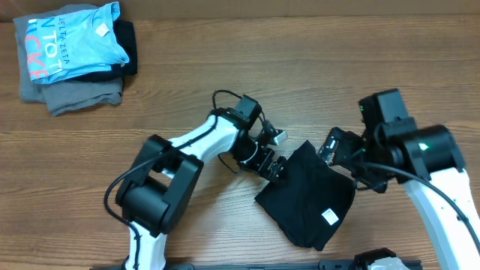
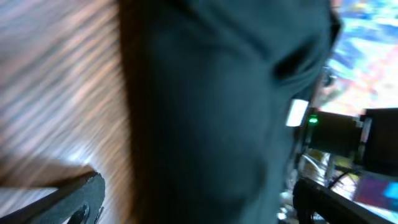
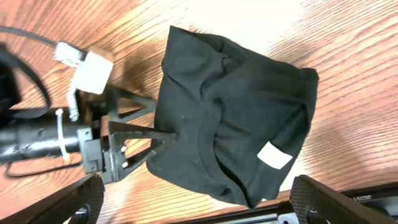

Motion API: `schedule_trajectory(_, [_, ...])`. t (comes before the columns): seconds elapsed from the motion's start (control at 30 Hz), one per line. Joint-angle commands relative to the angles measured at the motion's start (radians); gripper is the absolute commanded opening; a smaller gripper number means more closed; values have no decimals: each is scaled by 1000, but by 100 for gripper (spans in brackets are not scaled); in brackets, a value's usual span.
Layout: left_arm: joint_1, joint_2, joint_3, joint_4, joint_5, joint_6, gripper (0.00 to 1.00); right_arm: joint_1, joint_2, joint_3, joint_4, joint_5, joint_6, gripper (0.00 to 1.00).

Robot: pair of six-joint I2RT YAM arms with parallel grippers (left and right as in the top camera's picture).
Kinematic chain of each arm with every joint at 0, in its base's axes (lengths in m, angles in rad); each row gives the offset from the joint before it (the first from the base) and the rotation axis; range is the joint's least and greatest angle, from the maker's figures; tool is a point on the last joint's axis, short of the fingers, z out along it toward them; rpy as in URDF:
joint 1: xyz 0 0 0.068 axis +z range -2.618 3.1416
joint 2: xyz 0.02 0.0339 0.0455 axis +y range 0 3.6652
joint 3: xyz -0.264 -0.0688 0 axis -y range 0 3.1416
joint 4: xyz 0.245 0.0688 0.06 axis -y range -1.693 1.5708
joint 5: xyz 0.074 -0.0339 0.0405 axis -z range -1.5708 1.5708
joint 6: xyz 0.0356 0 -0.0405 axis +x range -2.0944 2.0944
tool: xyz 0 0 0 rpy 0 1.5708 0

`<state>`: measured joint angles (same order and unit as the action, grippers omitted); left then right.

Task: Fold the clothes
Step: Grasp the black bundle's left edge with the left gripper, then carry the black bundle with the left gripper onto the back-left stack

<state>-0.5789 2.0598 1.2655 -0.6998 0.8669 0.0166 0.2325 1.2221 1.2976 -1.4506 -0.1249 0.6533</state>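
Note:
The black T-shirt bundle needs to be grabbed next by its edge away from its label point(image 1: 328, 217) with my left gripper. The bundle will then be laid folded on the pile.
The black T-shirt point(image 1: 307, 196) lies folded into a compact bundle on the wooden table, with its white neck label point(image 1: 328, 217) facing up. It also fills the right wrist view point(image 3: 230, 112), label point(image 3: 273, 155) toward the near edge. My left gripper point(image 1: 276, 169) is open at the bundle's left edge, and its fingers point(image 3: 155, 127) touch the fabric. In the blurred left wrist view, black cloth point(image 2: 205, 112) lies between its spread fingers point(image 2: 199, 202). My right gripper point(image 1: 337, 154) is open and empty point(image 3: 202, 205), hovering over the bundle's upper right side.
A pile of clothes sits at the table's back left: a light-blue lettered shirt point(image 1: 71, 37) on a grey garment point(image 1: 79, 96) and something black. The table's front edge runs just below the bundle point(image 3: 261, 208).

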Motion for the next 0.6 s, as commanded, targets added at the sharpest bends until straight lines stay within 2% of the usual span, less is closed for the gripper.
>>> schedule_trajectory(0.0, [-34,95,-1,35,138,-14,100,-24,-51,32,-11,-8,-34,100])
schedule_trajectory(0.07, [-41,126,0,45,201,-22,100,-30,-64,32,-18,-6,-34,100])
schedule_trajectory(0.2, [-42,132,0,46,206,-50,98,-32,-66,32,-26,15,-34,100])
schedule_trajectory(0.27, [-42,132,0,48,206,-51,81,-32,-66,32,-26,19,-34,100])
schedule_trajectory(0.33, [-42,132,0,53,194,-50,48,-32,-66,32,-26,19,-34,100])
schedule_trajectory(0.37, [-42,132,0,55,192,-51,28,-32,-66,32,-26,21,-34,100])
schedule_trajectory(0.43, [-42,132,0,55,192,-51,6,-32,-66,32,-26,29,-34,100])
schedule_trajectory(0.57, [-35,132,12,53,169,-85,4,-32,-66,32,-31,38,-34,100])
